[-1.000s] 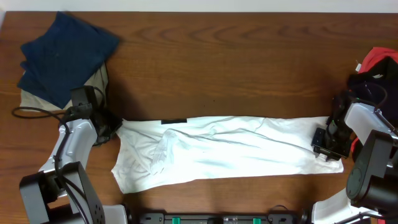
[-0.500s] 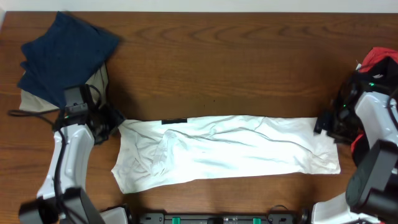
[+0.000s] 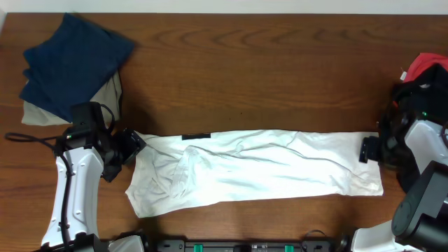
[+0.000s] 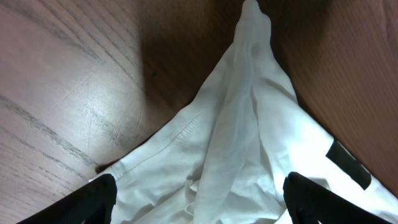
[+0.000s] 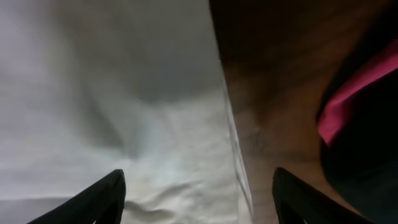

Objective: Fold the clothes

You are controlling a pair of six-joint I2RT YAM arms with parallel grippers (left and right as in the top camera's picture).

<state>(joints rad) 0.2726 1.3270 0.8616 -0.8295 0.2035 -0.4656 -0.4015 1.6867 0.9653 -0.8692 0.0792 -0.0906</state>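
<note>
I should next grab the folded white T-shirt by the hemmed edge at its end with my right gripper, to fold that end inward over the T-shirt.
The clothes, a white T-shirt, lie folded into a long strip across the near half of the table, plain side up. A short black mark shows at its far edge. My left gripper is at the strip's left end, open. In the left wrist view its fingers stand wide apart above bunched white cloth and hold nothing. My right gripper is open at the strip's right end. In the right wrist view it hovers over the shirt's hemmed edge, gripping nothing.
A navy folded garment lies on a beige one at the far left corner. Red and black cloth is piled at the right edge, close behind my right arm, also seen as red cloth in the right wrist view.
Both grippers have opened and let go of the shirt's ends. The left arm drew back toward the near edge; the right gripper rose off the cloth and shifted slightly toward the far side.
</note>
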